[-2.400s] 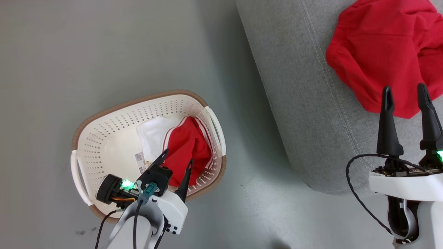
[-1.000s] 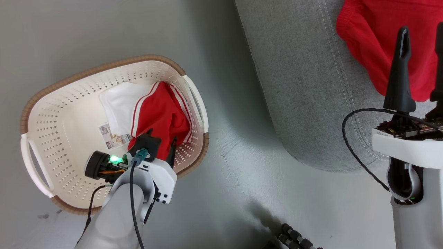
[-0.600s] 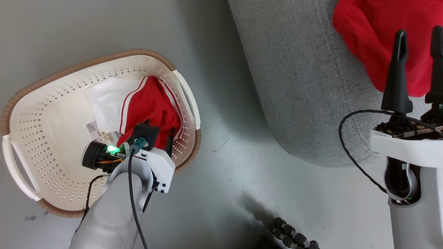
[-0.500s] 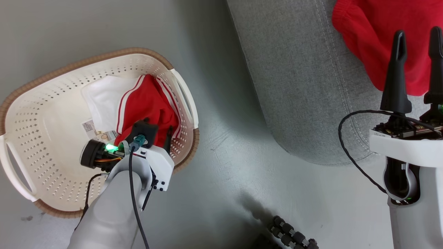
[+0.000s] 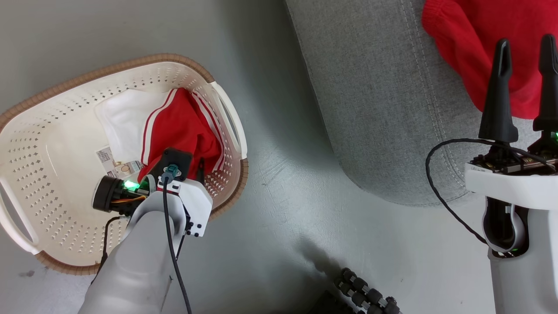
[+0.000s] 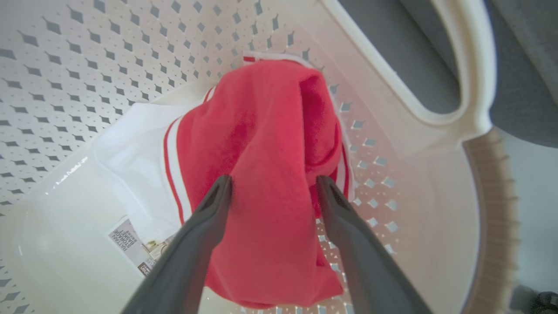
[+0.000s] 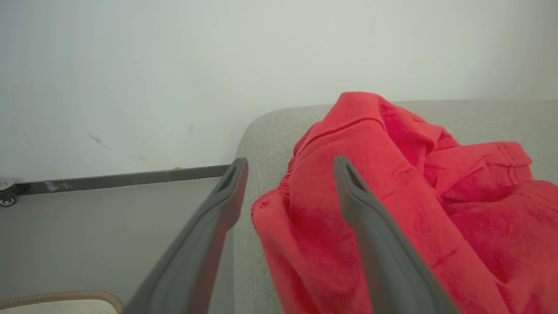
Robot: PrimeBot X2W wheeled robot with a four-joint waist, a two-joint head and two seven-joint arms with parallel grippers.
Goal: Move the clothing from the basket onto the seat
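Note:
The red clothing needs to move onto the seat (image 5: 383, 109), so my left gripper should grab it next by its plain red fold (image 5: 189, 140).
The cream basket (image 5: 109, 72) with a brown rim stands on the floor at the left. In it lies red clothing (image 5: 178, 131) with white stripes, partly over a white piece (image 5: 120, 117). My left gripper (image 6: 273, 181) reaches down into the basket, open, its two fingers either side of the red clothing (image 6: 270, 144); whether they touch it I cannot tell. The grey seat (image 5: 383, 109) fills the upper right, with another red garment (image 5: 471, 39) lying on it. My right gripper (image 5: 525, 41) stands open over the seat's edge, in front of that garment (image 7: 392, 174), holding nothing.
A barcode sticker (image 5: 115, 163) lies on the basket floor. Grey floor runs between basket and seat. A black ribbed part (image 5: 366, 296) shows at the bottom edge. In the right wrist view a pale wall with a dark skirting strip (image 7: 109, 179) stands behind the seat (image 7: 270, 126).
The head camera has shifted, so basket and seat sit differently in the picture. My left gripper has sunk lower into the basket over the red clothing. Both grippers stay open.

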